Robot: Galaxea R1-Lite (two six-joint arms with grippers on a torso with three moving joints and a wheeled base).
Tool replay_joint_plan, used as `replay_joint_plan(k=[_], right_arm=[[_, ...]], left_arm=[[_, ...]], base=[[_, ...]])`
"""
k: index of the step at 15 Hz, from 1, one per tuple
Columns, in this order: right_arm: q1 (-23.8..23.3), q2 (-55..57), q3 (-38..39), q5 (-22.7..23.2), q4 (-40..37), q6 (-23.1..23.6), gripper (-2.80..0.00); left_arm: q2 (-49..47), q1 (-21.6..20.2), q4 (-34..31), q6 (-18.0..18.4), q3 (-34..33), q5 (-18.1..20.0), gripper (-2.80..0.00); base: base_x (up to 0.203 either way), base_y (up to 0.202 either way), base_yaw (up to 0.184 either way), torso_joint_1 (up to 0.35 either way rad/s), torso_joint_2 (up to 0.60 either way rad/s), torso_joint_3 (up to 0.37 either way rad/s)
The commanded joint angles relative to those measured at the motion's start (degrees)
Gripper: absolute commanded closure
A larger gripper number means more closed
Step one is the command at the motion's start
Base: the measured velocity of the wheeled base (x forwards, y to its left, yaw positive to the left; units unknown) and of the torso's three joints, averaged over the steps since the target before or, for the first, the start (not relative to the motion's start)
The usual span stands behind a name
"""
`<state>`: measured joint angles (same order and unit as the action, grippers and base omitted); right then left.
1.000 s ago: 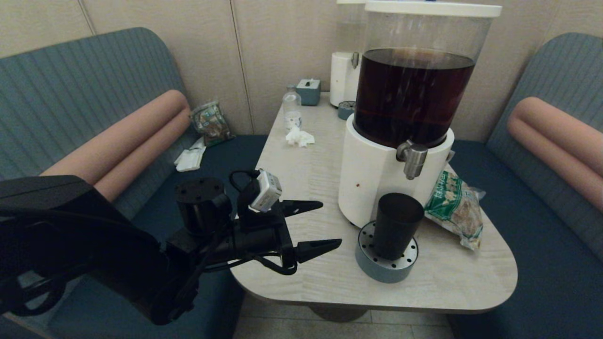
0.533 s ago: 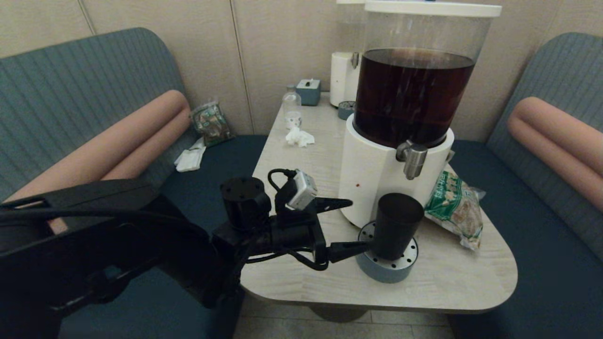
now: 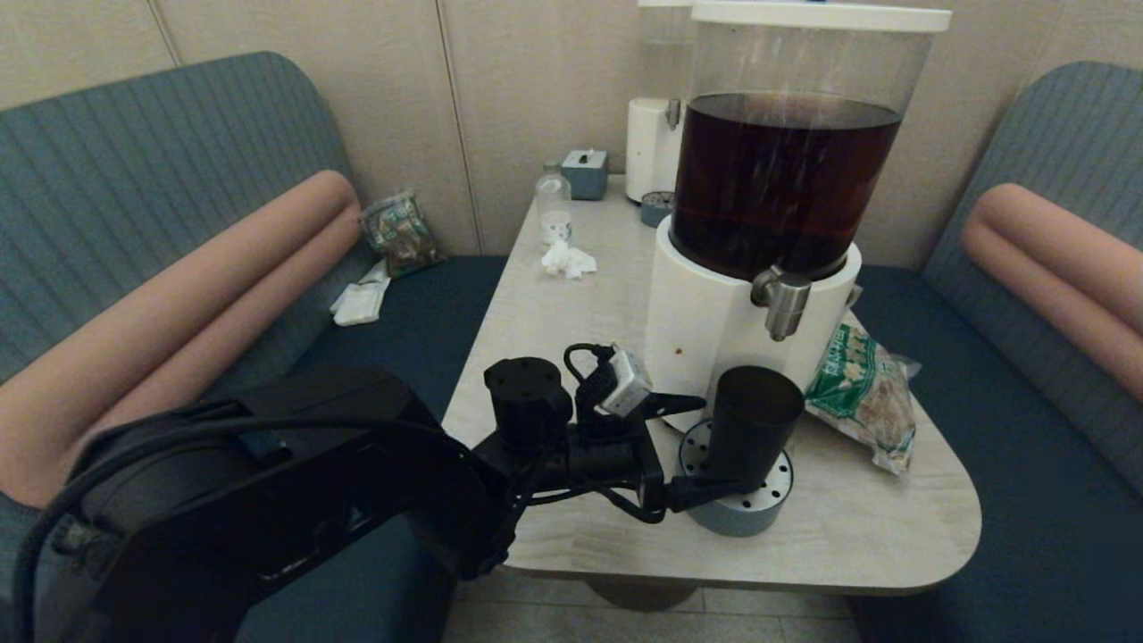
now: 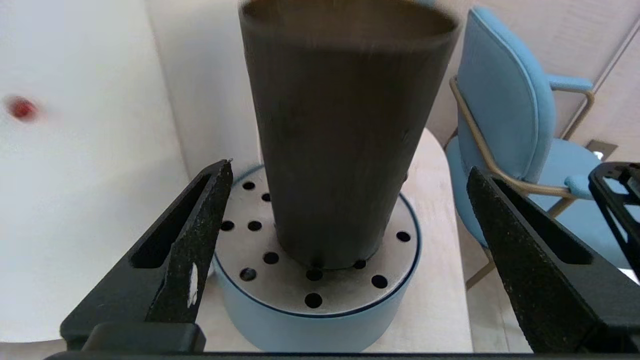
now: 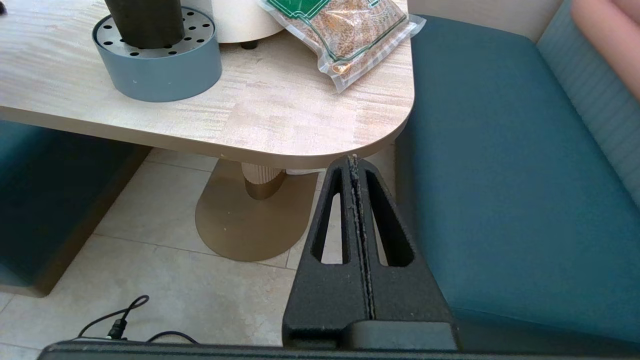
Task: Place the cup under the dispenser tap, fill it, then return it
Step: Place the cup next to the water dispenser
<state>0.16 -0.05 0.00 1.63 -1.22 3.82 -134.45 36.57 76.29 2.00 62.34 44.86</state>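
The left gripper isn't ready to close on the black cup yet and should move toward it first, because its fingers stop short of the black cup's sides in the left wrist view.
The black cup [image 3: 752, 427] [image 4: 342, 130] [image 5: 144, 21] stands upright on a round blue drip tray [image 3: 734, 513] [image 4: 320, 310] with a perforated metal top, just below the steel dispenser tap [image 3: 782, 302] of the big tank of brown liquid [image 3: 781, 183]. My left gripper [image 3: 710, 444] [image 4: 350, 172] is open, one finger on each side of the cup, clear gaps between pads and cup wall. My right gripper [image 5: 354, 160] is shut on nothing, parked low beside the table's right corner; it is out of the head view.
A green snack bag [image 3: 862, 388] [image 5: 340, 30] lies right of the dispenser. Farther back stand a small clear bottle [image 3: 554, 207], crumpled tissue [image 3: 568, 260], a tissue box [image 3: 585, 172] and a second white dispenser [image 3: 652, 147]. Blue benches flank the table [image 3: 571, 313].
My left arm has moved right across the table's front, bringing its open fingers from well left of the cup to either side of it. The cup has not moved.
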Motion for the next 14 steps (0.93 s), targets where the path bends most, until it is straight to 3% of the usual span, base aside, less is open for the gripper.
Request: replay_joint_plan(k=[1, 4, 14], right_arm=[[0.0, 0.0, 0.1, 0.0, 0.0, 0.0, 0.00], [0.0, 0.0, 0.1, 0.0, 0.0, 0.0, 0.00], [0.0, 0.0, 0.1, 0.0, 0.0, 0.0, 0.00]], left_arm=[[-2.5, 0.8, 0.4, -0.1, 1.3, 0.2, -2.80], [-4.1, 1.8, 0.5, -0.4, 3.2, 0.1, -2.80], [-8.8, 3.4, 1.1, -0.6, 10.0, -6.5, -2.80]], base=[[0.000, 0.000, 0.000, 0.000, 0.00, 0.000], [0.000, 0.000, 0.000, 0.000, 0.00, 0.000], [0.000, 0.000, 0.000, 0.000, 0.00, 0.000]])
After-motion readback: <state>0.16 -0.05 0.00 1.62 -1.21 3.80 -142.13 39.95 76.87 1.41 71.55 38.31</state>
